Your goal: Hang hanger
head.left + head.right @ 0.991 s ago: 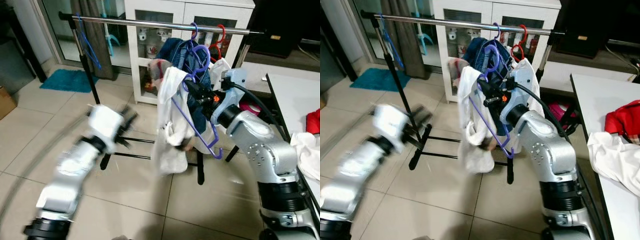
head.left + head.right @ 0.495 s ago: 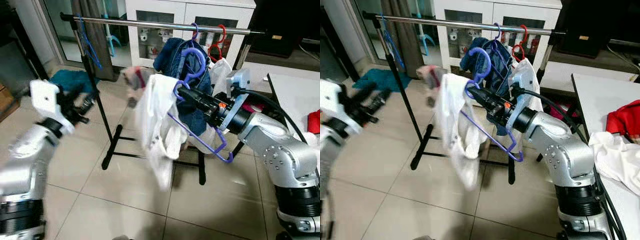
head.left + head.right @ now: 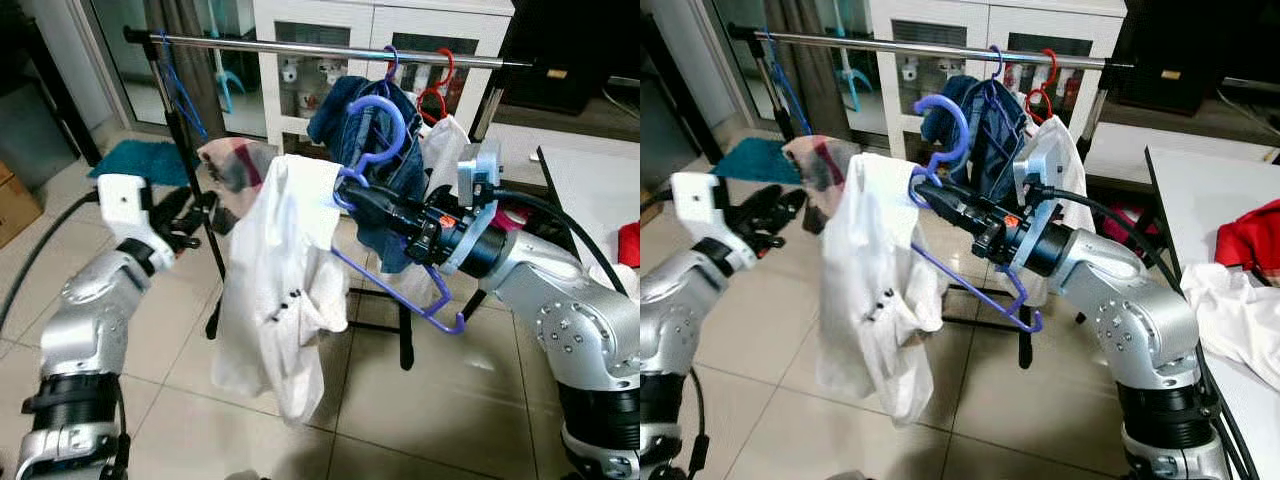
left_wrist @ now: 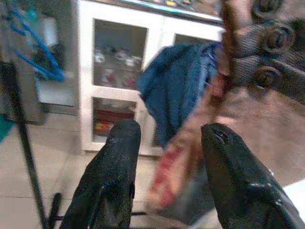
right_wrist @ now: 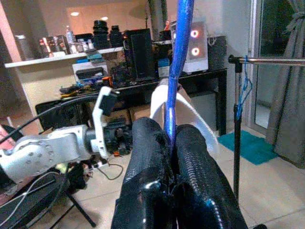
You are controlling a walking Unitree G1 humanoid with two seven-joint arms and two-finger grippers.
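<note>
My left gripper is to grab the shirt next by its plaid collar edge point(image 3: 232, 182). The shirt's collar edge stands out from the hanger while the white cloth point(image 3: 280, 290) hangs slack.
A purple hanger point(image 3: 384, 125) carries a white shirt point(image 3: 278, 290) with a reddish plaid collar. My right gripper point(image 3: 352, 197) is shut on the hanger's neck just below the hook, and the right wrist view shows both fingers point(image 5: 147, 157) pinching the purple stem point(image 5: 180, 67). The hanger is held tilted in front of and below the metal rail point(image 3: 300, 46), with its hook off the rail. My left gripper point(image 3: 196, 214) is open beside the shirt's collar, its two fingers point(image 4: 125, 143) apart with nothing between them.
On the rail hang a blue denim garment point(image 3: 352, 110), a red hanger point(image 3: 438, 85) and a blue hanger point(image 3: 178, 85). The rack's black legs point(image 3: 402, 345) stand on the tile floor. Behind is a white cabinet point(image 3: 300, 30). A table point(image 3: 1225, 190) with clothes lies to the right.
My left arm has moved roughly level to beside the shirt's collar. My right gripper has swung the hanger and shirt leftward, away from the rack.
</note>
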